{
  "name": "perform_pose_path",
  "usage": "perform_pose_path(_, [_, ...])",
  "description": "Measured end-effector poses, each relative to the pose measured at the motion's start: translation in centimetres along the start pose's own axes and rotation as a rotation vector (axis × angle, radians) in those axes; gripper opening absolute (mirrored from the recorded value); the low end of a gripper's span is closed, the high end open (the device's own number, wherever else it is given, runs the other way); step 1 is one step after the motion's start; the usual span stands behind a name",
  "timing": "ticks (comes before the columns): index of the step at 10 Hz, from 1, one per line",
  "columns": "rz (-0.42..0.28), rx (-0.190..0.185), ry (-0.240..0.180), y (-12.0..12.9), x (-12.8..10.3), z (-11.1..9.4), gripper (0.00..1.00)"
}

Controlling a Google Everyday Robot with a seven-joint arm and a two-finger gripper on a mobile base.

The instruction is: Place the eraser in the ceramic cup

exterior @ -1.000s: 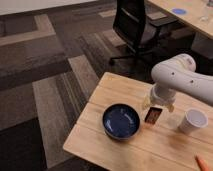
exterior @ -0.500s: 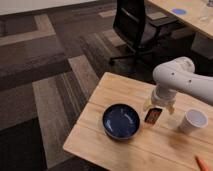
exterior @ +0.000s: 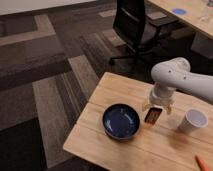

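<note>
Next, my gripper should grab the dark eraser by its long sides. Then my gripper should place the eraser in the ceramic cup [exterior: 193, 120].
The eraser [exterior: 153, 115], a small dark flat block, lies on the wooden table [exterior: 110, 90] just right of the blue bowl. My gripper [exterior: 157, 106] hangs from the white arm directly above the eraser, pointing down. Its fingers are spread apart, one on each side of the eraser's far end, and hold nothing. The ceramic cup [exterior: 193, 120], small, white and upright, stands on the table to the right of the eraser, about a cup's width from the gripper.
A wide dark blue bowl [exterior: 121, 121] sits left of the eraser. An orange object [exterior: 202, 162] shows at the lower right corner. A black office chair [exterior: 134, 27] stands behind the table. The table's left edge drops to patterned carpet.
The gripper has come down slightly over the eraser. The eraser, cup and bowl have not moved.
</note>
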Motion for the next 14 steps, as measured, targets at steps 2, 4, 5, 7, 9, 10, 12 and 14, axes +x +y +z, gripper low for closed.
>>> perform_pose_path(2, [0.007,-0.003,0.006,-0.1,-0.3,0.4,0.65])
perform_pose_path(4, [0.025,-0.001,0.014,-0.4,-0.5,0.9,0.5])
perform_pose_path(5, [0.035,0.003,0.014,-0.6,-0.6,1.1,0.34])
perform_pose_path(7, [0.043,0.016,0.012,-0.9,-0.8,1.0,0.03])
perform_pose_path(9, [0.032,0.034,0.005,-1.9,-1.3,-0.7,0.0])
perform_pose_path(10, [0.022,0.032,-0.005,-2.3,-1.9,-2.2,0.0])
perform_pose_path(12, [0.014,0.044,-0.051,-4.5,-3.6,-6.8,0.0])
perform_pose_path(14, [0.065,0.104,-0.119,-8.8,-4.9,-11.3,0.0])
